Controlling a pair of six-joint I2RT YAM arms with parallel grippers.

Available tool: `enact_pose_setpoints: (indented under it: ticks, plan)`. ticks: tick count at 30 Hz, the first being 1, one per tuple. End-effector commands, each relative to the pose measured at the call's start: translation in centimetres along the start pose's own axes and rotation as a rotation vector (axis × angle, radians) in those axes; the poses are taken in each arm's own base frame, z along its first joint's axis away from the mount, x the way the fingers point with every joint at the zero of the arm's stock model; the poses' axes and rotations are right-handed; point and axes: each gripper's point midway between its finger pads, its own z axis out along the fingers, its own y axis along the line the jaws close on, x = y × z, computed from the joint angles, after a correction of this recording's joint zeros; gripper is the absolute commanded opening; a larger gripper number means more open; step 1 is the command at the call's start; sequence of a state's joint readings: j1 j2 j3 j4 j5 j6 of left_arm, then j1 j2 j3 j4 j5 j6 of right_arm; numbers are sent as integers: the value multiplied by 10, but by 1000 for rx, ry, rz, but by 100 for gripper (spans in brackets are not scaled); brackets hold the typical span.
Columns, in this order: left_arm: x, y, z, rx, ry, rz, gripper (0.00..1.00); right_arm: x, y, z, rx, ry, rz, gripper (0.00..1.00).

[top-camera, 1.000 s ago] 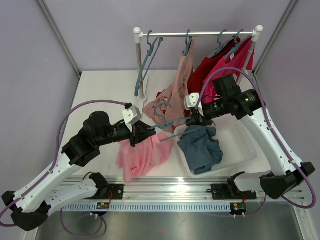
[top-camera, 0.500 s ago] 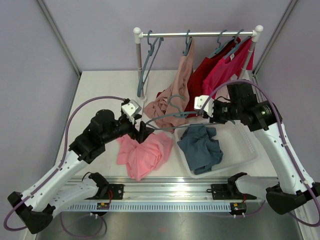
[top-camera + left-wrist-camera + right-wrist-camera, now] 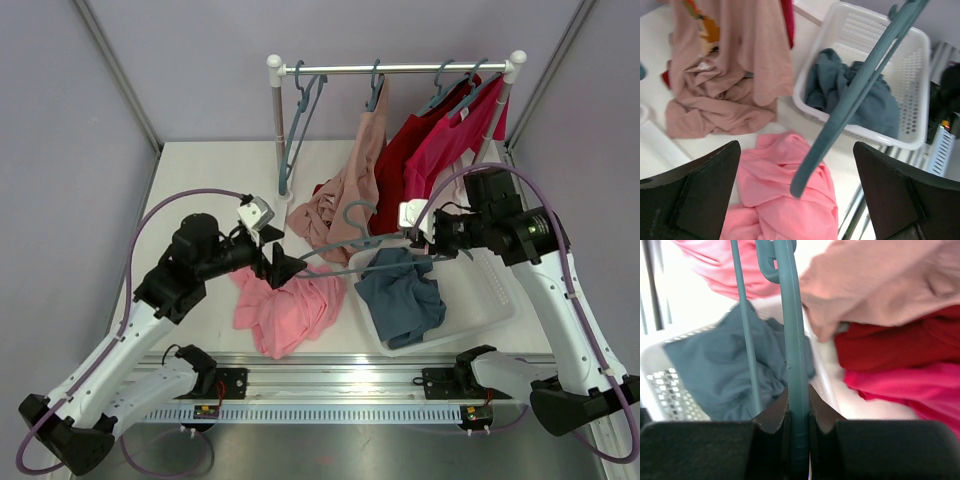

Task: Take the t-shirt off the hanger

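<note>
My left gripper should grab the bare teal hanger (image 3: pixel 365 240) next by its loose end (image 3: pixel 303 266). The hook then stays free to hang on the rack.
The pink t-shirt (image 3: pixel 290 305) lies crumpled on the table, off the hanger, and fills the bottom of the left wrist view (image 3: pixel 785 205). My left gripper (image 3: pixel 285 265) hovers well above it, open, with the hanger's end between its fingers (image 3: pixel 705 185). The bare teal hanger (image 3: pixel 365 240) is held in the air between the arms. My right gripper (image 3: pixel 432 242) is shut on the hanger's bar (image 3: pixel 794 365). The free end of the hanger (image 3: pixel 850 95) hangs over the t-shirt.
A white basket (image 3: pixel 492 290) at the right holds a blue-grey garment (image 3: pixel 402 295). The rack (image 3: pixel 400 68) at the back carries an empty hanger (image 3: pixel 295 130), a dusty-pink garment (image 3: pixel 345 195) trailing onto the table, and red and magenta garments (image 3: pixel 445 140).
My left gripper has opened and the pink t-shirt still lies on the table. The right gripper has pulled the hanger to the right, its free end still over the shirt.
</note>
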State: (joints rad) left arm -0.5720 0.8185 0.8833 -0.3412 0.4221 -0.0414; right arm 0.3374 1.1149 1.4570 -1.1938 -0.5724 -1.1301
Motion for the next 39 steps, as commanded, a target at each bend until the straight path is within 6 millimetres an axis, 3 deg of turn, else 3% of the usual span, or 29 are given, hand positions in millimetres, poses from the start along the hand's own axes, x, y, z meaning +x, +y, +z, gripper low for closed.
enact_pose_setpoints:
  ticks: [1,5,8,16,22,23,26,27,30,33,39]
  plan:
    - [-31,-39,-2,229,-75,32,99,-15,22,9,-127,-110,8,0]
    - [-26,-61,1,395,-45,1,97,-28,28,18,-209,-198,51,0]
    - [-25,-68,6,456,-28,-37,90,-36,31,23,-247,-236,77,0]
    - [-27,-72,11,495,-7,-93,46,-36,24,38,-240,-233,115,0]
    - [-29,-72,9,486,-18,-103,26,-33,22,43,-223,-231,125,0]
    - [-29,-73,8,486,-17,-106,18,-33,22,44,-223,-234,124,0]
    - [-30,-73,7,485,-21,-105,5,-33,22,45,-227,-237,132,0]
    - [-30,-74,6,485,-21,-103,0,-34,21,45,-228,-239,133,2]
    - [-32,-74,1,475,-32,-91,0,-32,21,48,-226,-239,151,8]
    - [-31,-74,-6,455,-29,-67,0,-33,22,47,-220,-246,165,20]
    - [-22,-74,-23,405,9,-31,0,-42,21,40,-191,-281,167,57]
